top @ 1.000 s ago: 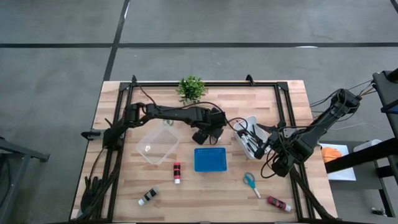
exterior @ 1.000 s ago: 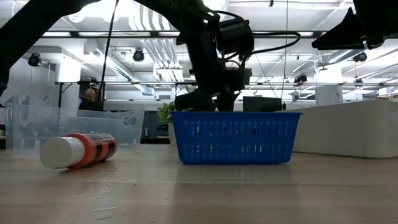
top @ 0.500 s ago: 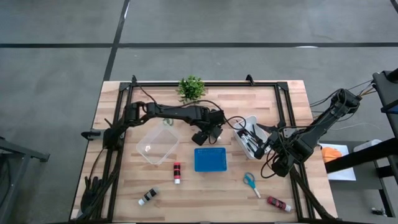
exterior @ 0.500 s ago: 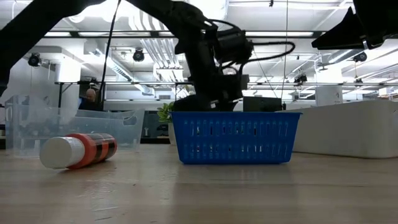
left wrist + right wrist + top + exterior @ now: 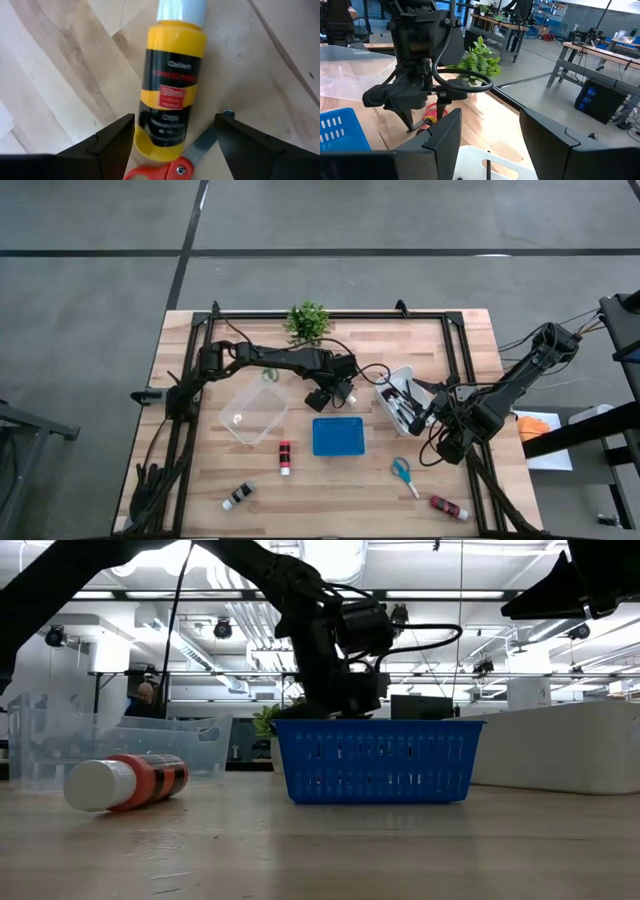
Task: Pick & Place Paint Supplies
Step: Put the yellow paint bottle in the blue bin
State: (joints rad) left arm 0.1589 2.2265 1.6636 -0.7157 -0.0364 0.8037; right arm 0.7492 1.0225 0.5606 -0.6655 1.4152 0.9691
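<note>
The robot's left gripper should next grab the yellow paint bottle by its black-labeled body (image 5: 165,117), to pick it up and place it.
A yellow paint bottle (image 5: 172,75) with a black label and a pale cap lies on its side on the wood. Red-handled scissors (image 5: 165,171) lie against its bottom end. My left gripper (image 5: 175,120) hangs open over that end, pointing steeply down, one finger on each side. From above, the left gripper (image 5: 325,393) stands just beyond the blue basket (image 5: 338,436) and hides the bottle. My right gripper (image 5: 490,130) waits open at the right, over the white bin (image 5: 400,396). It looks toward the left arm and has nothing between its fingers.
A clear tub (image 5: 253,414) stands left of the basket. A red bottle (image 5: 285,457) and a black-and-white bottle (image 5: 238,496) lie nearer the front. Blue-handled scissors (image 5: 402,473) and another red bottle (image 5: 449,507) lie front right. A potted plant (image 5: 307,322) stands at the far edge.
My left gripper has sunk toward the table behind the blue basket and shifted a little toward the table's left. Its fingers have stayed apart.
</note>
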